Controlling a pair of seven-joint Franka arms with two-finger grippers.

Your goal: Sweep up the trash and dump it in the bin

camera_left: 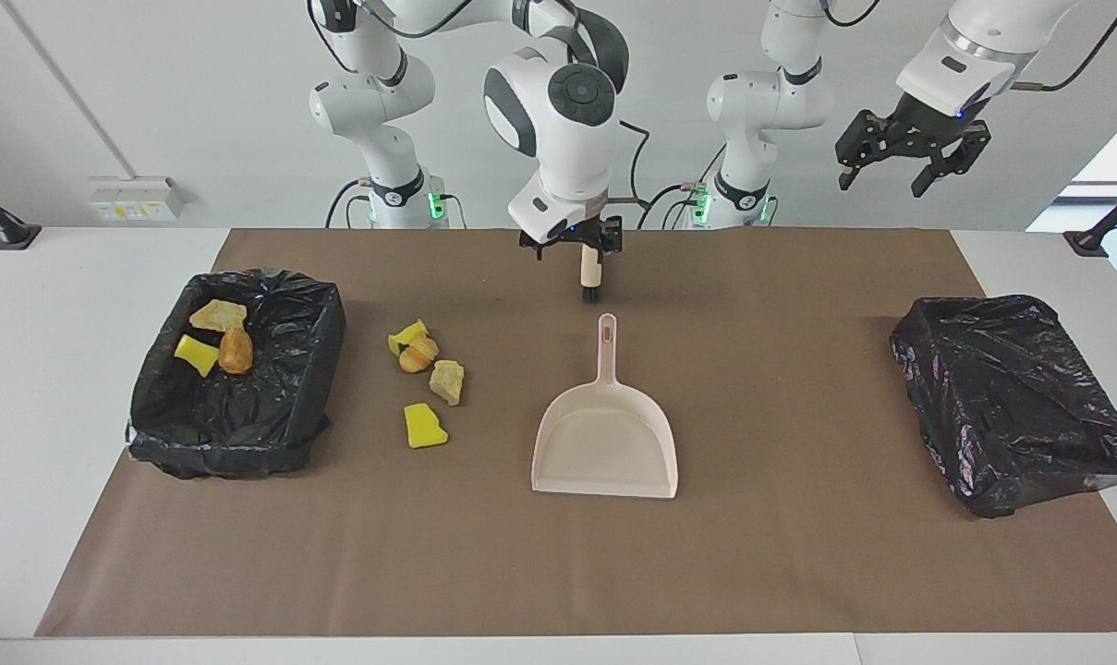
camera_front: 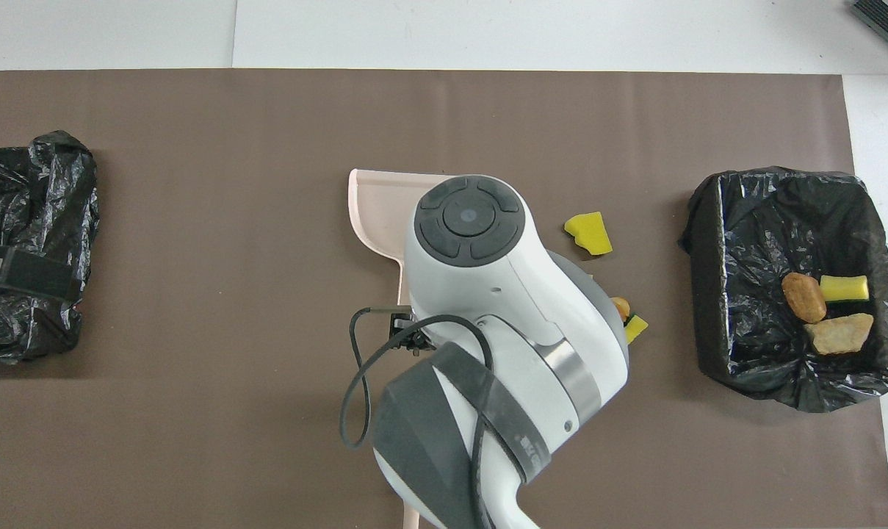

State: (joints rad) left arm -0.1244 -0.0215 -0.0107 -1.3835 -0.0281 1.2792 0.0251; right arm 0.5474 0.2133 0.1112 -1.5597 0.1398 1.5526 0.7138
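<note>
The dustpan's broad scoop is far wider than my gripper's fingers. I will next grab the dustpan with my left gripper by its narrow handle.
Several scraps of trash lie on the brown mat: a yellow sponge chunk (camera_left: 408, 336) (camera_front: 636, 328), an orange-brown piece (camera_left: 418, 355) (camera_front: 621, 305), a beige lump (camera_left: 447, 381) and another yellow chunk (camera_left: 424, 427) (camera_front: 589, 234). Three more lie in the black-lined bin (camera_left: 318, 369) (camera_front: 708, 294) at the right arm's end. The pale pink dustpan (camera_left: 604, 434) (camera_front: 374, 213) lies mid-mat, handle toward the robots. My right gripper (camera_left: 588, 247) is open over a small brush (camera_left: 591, 277), lying flat with its bristles down, just off the handle's tip. My left gripper (camera_left: 909, 162) is open and empty, high over the left arm's end.
A second bin wrapped in a black bag (camera_left: 1011, 397) (camera_front: 25, 242) stands at the left arm's end of the mat. In the overhead view the right arm (camera_front: 480, 308) hides the brush, the beige lump and most of the dustpan.
</note>
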